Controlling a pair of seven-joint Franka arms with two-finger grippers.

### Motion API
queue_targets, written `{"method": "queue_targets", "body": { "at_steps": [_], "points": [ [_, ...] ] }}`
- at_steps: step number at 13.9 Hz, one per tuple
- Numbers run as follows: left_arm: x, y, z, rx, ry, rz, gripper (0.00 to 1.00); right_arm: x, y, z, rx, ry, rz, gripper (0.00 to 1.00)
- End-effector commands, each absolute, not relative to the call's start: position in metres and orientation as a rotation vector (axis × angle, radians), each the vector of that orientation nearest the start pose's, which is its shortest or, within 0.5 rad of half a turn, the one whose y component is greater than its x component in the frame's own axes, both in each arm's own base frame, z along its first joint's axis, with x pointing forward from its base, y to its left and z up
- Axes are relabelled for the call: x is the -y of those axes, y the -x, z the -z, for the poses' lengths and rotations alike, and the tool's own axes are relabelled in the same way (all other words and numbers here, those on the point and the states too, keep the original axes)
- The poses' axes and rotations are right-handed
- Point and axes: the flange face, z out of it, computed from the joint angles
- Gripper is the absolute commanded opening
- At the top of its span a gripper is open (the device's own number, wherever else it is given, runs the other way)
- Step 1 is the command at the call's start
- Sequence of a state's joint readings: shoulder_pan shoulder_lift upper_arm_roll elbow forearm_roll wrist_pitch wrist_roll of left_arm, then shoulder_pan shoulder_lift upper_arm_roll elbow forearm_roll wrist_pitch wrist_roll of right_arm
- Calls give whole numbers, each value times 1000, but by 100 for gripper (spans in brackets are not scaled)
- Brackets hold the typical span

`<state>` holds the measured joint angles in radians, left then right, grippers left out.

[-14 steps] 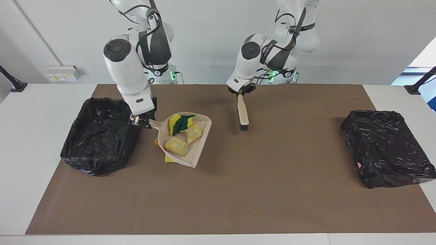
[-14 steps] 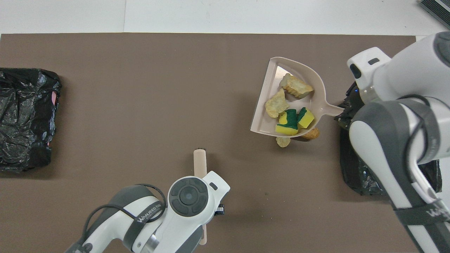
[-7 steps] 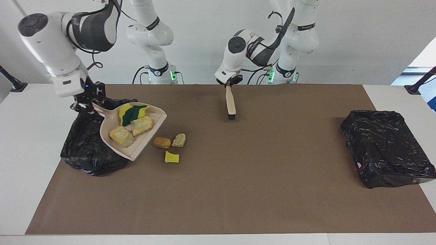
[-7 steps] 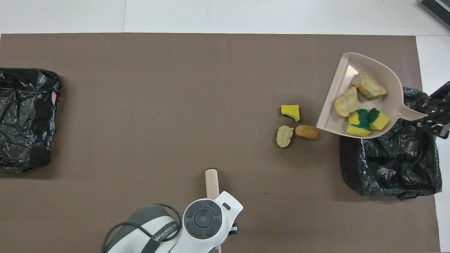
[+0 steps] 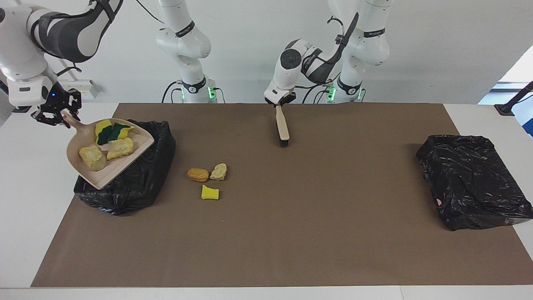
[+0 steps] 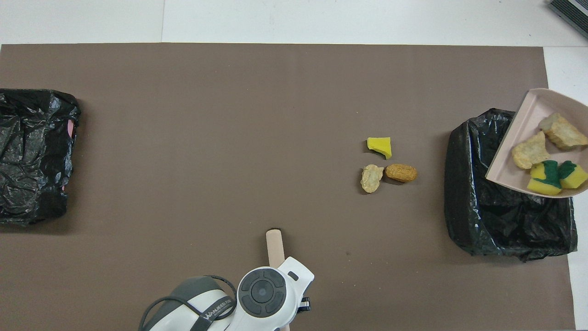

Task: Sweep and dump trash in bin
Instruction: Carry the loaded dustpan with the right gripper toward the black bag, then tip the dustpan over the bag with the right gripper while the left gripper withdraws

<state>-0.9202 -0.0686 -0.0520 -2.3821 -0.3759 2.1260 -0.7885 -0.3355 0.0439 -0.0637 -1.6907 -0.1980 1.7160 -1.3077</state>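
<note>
The brush [image 6: 275, 248] lies low along the brown mat and would rest there, so the robot's left gripper needs to open now.
My right gripper [image 5: 62, 113] is shut on the handle of the beige dustpan [image 5: 118, 166], which hangs tilted over the black-lined bin [image 5: 137, 183] at the right arm's end of the table. In the pan [image 6: 528, 133] lie two green-backed yellow sponge pieces [image 5: 109, 130] and two tan bread lumps [image 5: 106, 152]. More trash lies on the mat beside the bin: an orange lump [image 5: 198, 174], a tan lump [image 5: 219, 171] and a yellow sponge piece [image 5: 210, 192]. My left gripper [image 5: 280, 103] is shut on the brush [image 5: 282, 127], held bristles down near the robots.
A second black-lined bin [image 5: 470, 179] sits at the left arm's end of the table. The brown mat [image 5: 312, 233] covers most of the white table. The three loose scraps [image 6: 386, 163] lie between the brush [image 6: 274, 241] and the nearer bin [image 6: 505, 220].
My right arm raised the loaded dustpan a little higher and carried it over the bin, uncovering three scraps left on the mat. The left arm drew the brush slightly back toward the robots.
</note>
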Motion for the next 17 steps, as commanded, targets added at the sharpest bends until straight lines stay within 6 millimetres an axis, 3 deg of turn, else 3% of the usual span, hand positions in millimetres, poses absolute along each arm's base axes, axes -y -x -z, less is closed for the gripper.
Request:
{"method": "queue_targets", "body": {
  "at_steps": [1,2,3,5,8,9,10,12,15,17],
  "points": [
    [394,-245,-335,111,3154,-543,5,241,-511,-555,1287,3044,-375,0],
    [393,-250,-332,119,3152,-550,77,242,-509,-547,1223,3076,-412,0],
    [392,-257,-335,142,3159,-546,100,243,-507,-542,1145,3119,-446,0],
    [388,-276,-355,196,3173,-550,100,239,-504,-535,1073,3156,-511,0],
    [375,-309,-374,219,3151,-550,100,233,-497,-533,1123,3159,-655,0],
    [366,-325,-380,215,3156,-498,100,217,-503,-530,1200,3135,-768,0],
    [355,-347,-387,201,3176,-454,100,206,-507,-526,1240,3121,-826,0],
    [329,-388,-396,158,3223,-415,100,202,-513,-526,1291,3135,-866,0],
    [290,-450,-414,110,3209,-385,100,210,-525,-518,1166,3258,-809,0],
    [261,-487,-435,53,3222,-326,100,214,-527,-515,1192,3260,-871,0]
  ]
}}
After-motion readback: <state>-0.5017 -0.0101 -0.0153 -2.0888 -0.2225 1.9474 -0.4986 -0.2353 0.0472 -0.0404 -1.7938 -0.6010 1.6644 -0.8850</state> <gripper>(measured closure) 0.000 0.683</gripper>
